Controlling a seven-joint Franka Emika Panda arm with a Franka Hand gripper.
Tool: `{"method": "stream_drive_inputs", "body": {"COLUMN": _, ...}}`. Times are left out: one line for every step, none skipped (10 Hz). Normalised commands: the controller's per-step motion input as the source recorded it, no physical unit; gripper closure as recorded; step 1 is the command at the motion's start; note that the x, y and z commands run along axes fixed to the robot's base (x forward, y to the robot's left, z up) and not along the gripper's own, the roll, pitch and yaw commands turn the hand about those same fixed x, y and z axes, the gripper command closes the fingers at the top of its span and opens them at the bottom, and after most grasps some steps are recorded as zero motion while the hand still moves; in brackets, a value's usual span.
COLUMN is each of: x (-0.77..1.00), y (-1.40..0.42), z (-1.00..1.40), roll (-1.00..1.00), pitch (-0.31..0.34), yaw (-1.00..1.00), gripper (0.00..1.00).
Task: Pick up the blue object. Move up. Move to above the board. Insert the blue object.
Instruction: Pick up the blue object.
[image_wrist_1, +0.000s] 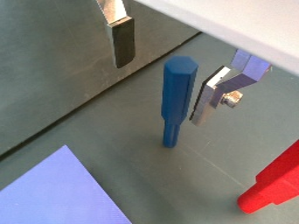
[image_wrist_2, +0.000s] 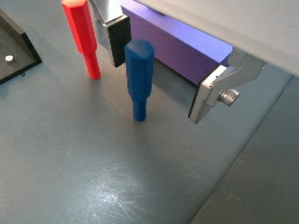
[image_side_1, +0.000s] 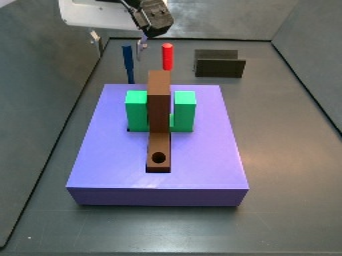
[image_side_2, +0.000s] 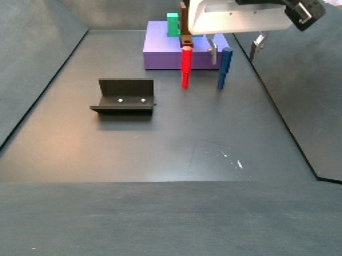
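My gripper should next grab the blue peg by its thicker upper end (image_side_1: 128, 54), so that its slim lower end is free to go into the board (image_side_1: 160, 125).
The blue object (image_wrist_1: 177, 98) is a slim dark blue peg standing upright on the grey floor; it also shows in the wrist view (image_wrist_2: 139, 77) and in both side views (image_side_1: 128, 60) (image_side_2: 223, 66). My gripper (image_wrist_1: 170, 72) (image_wrist_2: 163, 70) is open and straddles the peg's upper part, with one finger on each side and gaps to both. In the side views the gripper (image_side_1: 123, 44) (image_side_2: 235, 42) hangs just over the peg. The board (image_side_1: 160, 125), a brown plank with a round hole (image_side_1: 159, 158), lies between green blocks (image_side_1: 136, 110) on the lavender slab (image_side_1: 201, 165).
A red peg (image_wrist_2: 82, 39) (image_side_1: 168, 55) (image_side_2: 186, 68) stands upright close beside the blue one. The dark L-shaped fixture (image_side_2: 124, 97) (image_side_1: 219, 65) stands on the floor. The slab's edge (image_wrist_2: 181, 48) is just behind the gripper. Grey walls enclose the floor.
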Motion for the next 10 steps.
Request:
{"method": "stream_drive_inputs", "body": {"x": 0.01, "y": 0.09, "z": -0.10, "roll": 0.00, "pitch": 0.000, "yaw": 0.00, "gripper": 0.00}}
{"method": "stream_drive_inputs", "body": {"x": 0.00, "y": 0.09, "z": -0.03, "roll": 0.00, "pitch": 0.000, "yaw": 0.00, "gripper": 0.00}}
{"method": "stream_drive_inputs", "body": {"x": 0.00, "y": 0.08, "z": 0.00, "roll": 0.00, "pitch": 0.000, "yaw": -0.01, "gripper": 0.00}}
{"method": "stream_drive_inputs", "body": {"x": 0.00, "y": 0.02, "z": 0.00, "roll": 0.00, "pitch": 0.000, "yaw": 0.00, "gripper": 0.00}}
{"method": "stream_drive_inputs", "body": {"x": 0.00, "y": 0.00, "z": 0.00, "roll": 0.00, "pitch": 0.000, "yaw": 0.00, "gripper": 0.00}}
{"method": "stream_drive_inputs", "body": {"x": 0.00, "y": 0.00, "z": 0.00, "roll": 0.00, "pitch": 0.000, "yaw": 0.00, "gripper": 1.00}}
{"method": "stream_drive_inputs", "body": {"x": 0.00, "y": 0.00, "z": 0.00, "roll": 0.00, "pitch": 0.000, "yaw": 0.00, "gripper": 1.00}}
{"method": "stream_drive_inputs", "body": {"x": 0.00, "y": 0.00, "z": 0.00, "roll": 0.00, "pitch": 0.000, "yaw": 0.00, "gripper": 1.00}}
{"method": "stream_drive_inputs", "body": {"x": 0.00, "y": 0.00, "z": 0.00, "roll": 0.00, "pitch": 0.000, "yaw": 0.00, "gripper": 1.00}}
{"method": "stream_drive_inputs", "body": {"x": 0.00, "y": 0.00, "z": 0.00, "roll": 0.00, "pitch": 0.000, "yaw": 0.00, "gripper": 1.00}}
